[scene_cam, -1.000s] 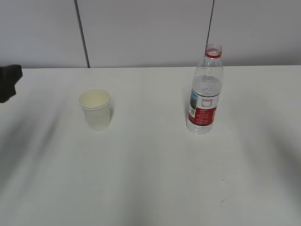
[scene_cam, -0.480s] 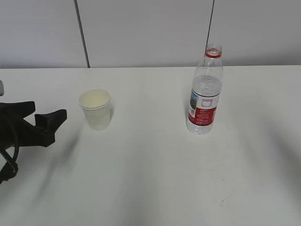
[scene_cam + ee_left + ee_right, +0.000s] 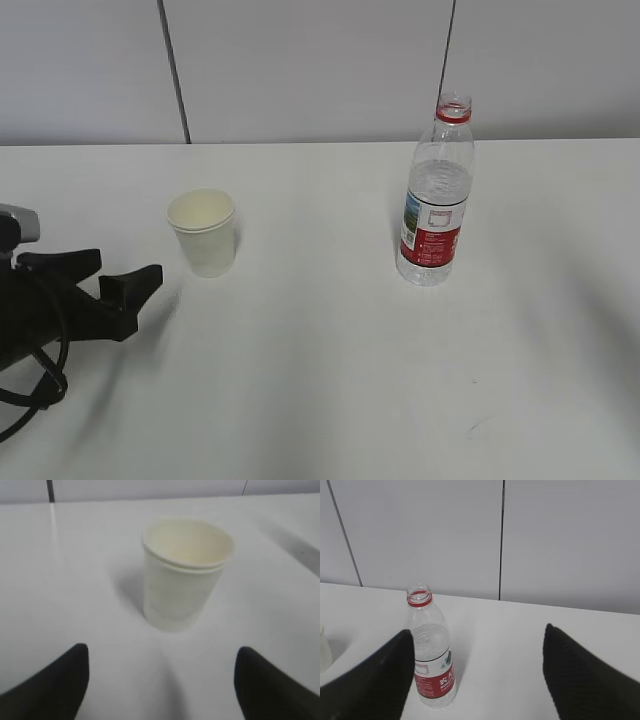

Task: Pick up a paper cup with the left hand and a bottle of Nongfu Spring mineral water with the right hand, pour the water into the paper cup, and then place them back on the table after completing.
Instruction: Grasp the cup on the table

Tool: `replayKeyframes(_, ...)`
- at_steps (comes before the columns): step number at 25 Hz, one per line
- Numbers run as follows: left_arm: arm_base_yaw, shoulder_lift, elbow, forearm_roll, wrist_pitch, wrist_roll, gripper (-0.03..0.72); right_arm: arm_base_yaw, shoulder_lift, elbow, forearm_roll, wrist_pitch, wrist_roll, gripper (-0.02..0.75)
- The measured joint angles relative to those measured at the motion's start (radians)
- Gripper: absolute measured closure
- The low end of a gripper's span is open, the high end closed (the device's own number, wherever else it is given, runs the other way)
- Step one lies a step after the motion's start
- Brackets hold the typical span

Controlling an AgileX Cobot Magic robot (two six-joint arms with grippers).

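The paper cup's lower side (image 3: 208,258) (image 3: 172,607) is the part my left gripper needs to grab next, to hold the cup steady for pouring.
A pale paper cup (image 3: 203,232) stands upright and empty on the white table (image 3: 320,380), left of centre. My left gripper (image 3: 130,265) is open and empty, low over the table just left of the cup and apart from it. In the left wrist view the cup (image 3: 182,575) stands ahead of the open left gripper (image 3: 162,652). The uncapped Nongfu Spring bottle (image 3: 435,210), with a red label and water inside, stands upright to the right. In the right wrist view the bottle (image 3: 430,655) stands beyond my open, empty right gripper (image 3: 477,632), near its left finger. The right gripper is outside the exterior view.
A grey panelled wall (image 3: 320,70) runs along the table's far edge. Loose black cables (image 3: 35,385) hang from the left arm at the left edge. The edge of the cup (image 3: 324,652) shows at the far left of the right wrist view.
My left arm has come in from the left edge and moved right toward the cup, gripper open. The cup and the bottle have not moved.
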Motion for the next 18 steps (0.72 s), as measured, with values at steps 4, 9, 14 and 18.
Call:
replayKeyframes(4, 0.000, 0.072, -0.029, 0.029, 0.000, 0.000, 0.121, 0.000, 0.000, 0.000, 0.000, -0.004, 0.000, 0.150)
replayKeyframes(9, 0.000, 0.136, -0.108, 0.062, -0.005, 0.000, 0.096, 0.000, 0.000, 0.000, 0.000, -0.004, 0.000, 0.150)
replayKeyframes(14, -0.011, 0.223, -0.215, 0.097, -0.005, 0.000, 0.095, 0.000, 0.000, 0.000, 0.000, -0.006, 0.000, 0.150)
replayKeyframes(18, -0.048, 0.275, -0.290, 0.099, -0.005, 0.000, 0.095, 0.000, 0.000, 0.000, 0.000, -0.006, 0.000, 0.150)
